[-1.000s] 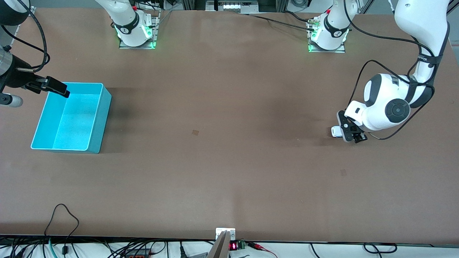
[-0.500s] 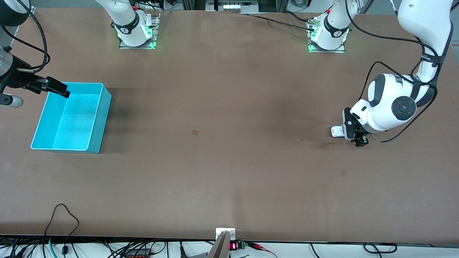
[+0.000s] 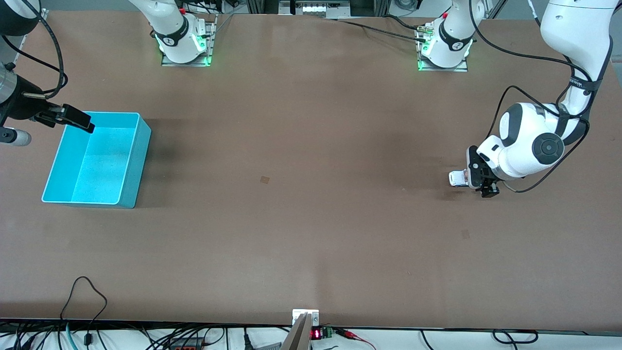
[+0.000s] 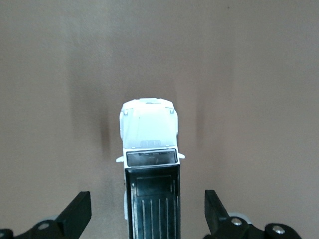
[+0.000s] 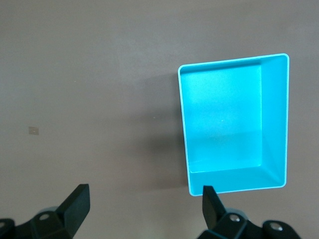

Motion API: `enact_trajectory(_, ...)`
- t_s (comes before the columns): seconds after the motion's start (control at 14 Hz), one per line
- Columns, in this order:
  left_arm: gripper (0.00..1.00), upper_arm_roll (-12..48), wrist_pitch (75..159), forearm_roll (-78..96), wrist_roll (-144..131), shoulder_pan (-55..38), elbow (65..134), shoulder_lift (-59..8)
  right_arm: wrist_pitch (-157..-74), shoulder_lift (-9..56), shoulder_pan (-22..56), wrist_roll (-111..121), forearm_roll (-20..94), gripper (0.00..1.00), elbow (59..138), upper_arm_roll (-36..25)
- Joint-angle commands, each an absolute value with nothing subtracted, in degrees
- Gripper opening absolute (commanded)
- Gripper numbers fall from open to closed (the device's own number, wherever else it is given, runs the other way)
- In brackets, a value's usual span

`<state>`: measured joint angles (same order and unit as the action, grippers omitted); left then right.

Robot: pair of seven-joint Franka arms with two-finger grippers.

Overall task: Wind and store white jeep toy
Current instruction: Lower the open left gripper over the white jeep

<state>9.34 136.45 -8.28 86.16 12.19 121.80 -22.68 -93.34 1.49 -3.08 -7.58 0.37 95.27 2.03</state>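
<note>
My left gripper grips the jeep toy by its black roof panel next, to wind the toy by pulling it backward along the table.
The white jeep toy (image 3: 457,178) stands on the brown table toward the left arm's end. In the left wrist view its white hood and black roof panel (image 4: 149,164) show plainly. My left gripper (image 3: 478,183) is low over the toy's back end. It is open, one finger (image 4: 79,211) on each side of the roof and neither touching it. My right gripper (image 3: 73,119) hangs open over the rim of the turquoise bin (image 3: 138,165) at the right arm's end, with nothing between its fingers (image 5: 77,199). The bin (image 5: 234,124) is empty.
The two arm bases (image 3: 184,43) (image 3: 444,48) stand along the table's edge farthest from the front camera. A small tan mark (image 3: 265,179) lies mid-table. Cables and a small display (image 3: 316,333) hang along the edge nearest the camera.
The left arm's wrist has shifted a little toward the left arm's end and settled round the jeep's back. The jeep, the bin and the right arm have not moved.
</note>
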Motion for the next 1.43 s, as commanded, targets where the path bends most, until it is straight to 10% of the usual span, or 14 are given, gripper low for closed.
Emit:
enact_trajectory(0.0,1.00,10.3,137.3,-9.5,87.2,13.3,122.6,-22.9,-92.7,1.3,-3.5,-6.4,-0.1,1.00,94.9,1.9)
enact_trajectory(1.36,1.00,11.9,140.2,-9.4,90.1,16.3,123.7,-24.3,-92.7,1.3,-3.5,-6.5,-0.1,1.00,95.0,1.8)
